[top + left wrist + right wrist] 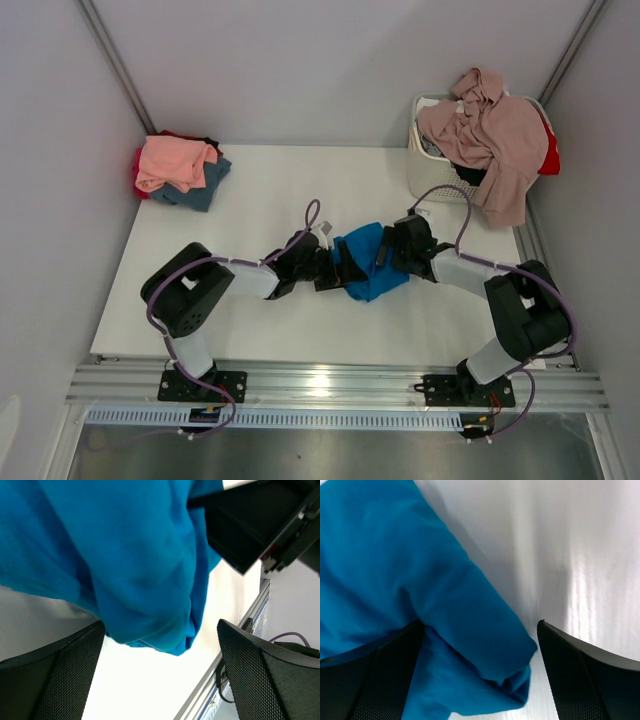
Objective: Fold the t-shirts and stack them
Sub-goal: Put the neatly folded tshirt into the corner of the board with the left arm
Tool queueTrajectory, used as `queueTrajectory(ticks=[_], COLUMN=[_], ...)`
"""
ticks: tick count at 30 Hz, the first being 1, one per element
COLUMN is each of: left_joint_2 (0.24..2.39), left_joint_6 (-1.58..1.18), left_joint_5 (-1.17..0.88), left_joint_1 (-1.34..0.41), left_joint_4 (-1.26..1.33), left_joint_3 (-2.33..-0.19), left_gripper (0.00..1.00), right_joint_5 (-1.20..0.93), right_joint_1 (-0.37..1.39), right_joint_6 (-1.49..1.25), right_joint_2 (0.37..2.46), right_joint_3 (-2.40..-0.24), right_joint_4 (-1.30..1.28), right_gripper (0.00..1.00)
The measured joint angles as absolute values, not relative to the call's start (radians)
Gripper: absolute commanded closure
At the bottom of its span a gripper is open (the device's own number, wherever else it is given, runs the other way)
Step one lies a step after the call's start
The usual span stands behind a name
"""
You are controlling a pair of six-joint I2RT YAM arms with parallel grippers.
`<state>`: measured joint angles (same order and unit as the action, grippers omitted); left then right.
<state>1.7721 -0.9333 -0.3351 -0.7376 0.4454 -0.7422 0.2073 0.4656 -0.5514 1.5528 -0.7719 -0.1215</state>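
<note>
I should next grab the bright blue t-shirt with my left gripper by the bunched fold at its edge, so its layers stay together for stacking.
The bright blue t-shirt [368, 262] lies bunched at the middle of the white table [260, 200], between my two grippers. My left gripper [340, 268] is at its left edge and my right gripper [395, 248] at its right edge. In the left wrist view the fingers stand wide apart and a fold of the blue shirt [130, 565] reaches to the gap of the left gripper [160, 630]. In the right wrist view the right gripper [481, 630] is also wide open, with a corner of the blue shirt [420, 580] lying between its fingers on the table.
A stack of shirts sits at the back left: salmon pink [175, 162] on top, slate blue-grey [205, 182] and red [137, 172] under it. A white slatted basket [425, 165] at the back right holds a mauve-pink shirt [495, 135] draped over its rim.
</note>
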Motion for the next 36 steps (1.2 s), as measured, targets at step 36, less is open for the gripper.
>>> queueTrajectory(ticks=[36], left_joint_2=[1.864], left_joint_6=[-0.863], left_joint_5=[-0.107], left_joint_1=[-0.839], left_joint_4=[0.031], left_joint_3=[-1.047], left_gripper=[0.17], right_joint_5=[0.039], right_joint_1=[0.477], right_joint_6=[-0.621], right_joint_2=[1.608], right_joint_3=[-0.825], right_joint_4=[-0.074], right_gripper=[0.01])
